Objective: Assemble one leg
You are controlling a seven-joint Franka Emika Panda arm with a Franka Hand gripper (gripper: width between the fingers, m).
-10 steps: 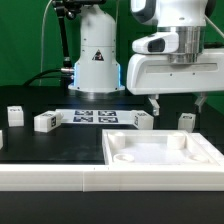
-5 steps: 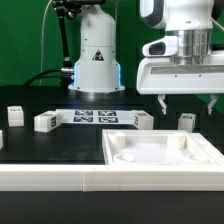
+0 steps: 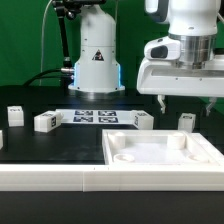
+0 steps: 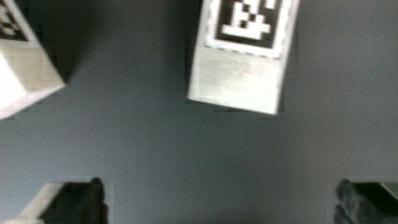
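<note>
My gripper needs to grab the tagged leg next by its plain square end, so that the leg can be assembled into a corner of the white square plate (image 3: 160, 150).
Several small white legs with black-and-white tags lie on the black table: one (image 3: 186, 120) at the exterior view's right, one (image 3: 140, 119) near the middle, two (image 3: 45, 121) (image 3: 15, 114) at the left. My gripper (image 3: 188, 99) hangs open and empty just above the right leg, its dark fingertips (image 3: 164, 101) spread wide. In the wrist view a leg (image 4: 242, 55) lies ahead of the open fingers (image 4: 75, 202), with another leg (image 4: 25, 60) at the frame's edge. The large white square plate (image 3: 160, 150) with corner recesses sits at the front.
The marker board (image 3: 96, 117) lies flat at the table's middle back. The robot base (image 3: 96, 60) stands behind it. A white ledge (image 3: 50, 177) runs along the front edge.
My gripper has moved toward the exterior view's right, ending over the right leg. The parts on the table have not moved.
</note>
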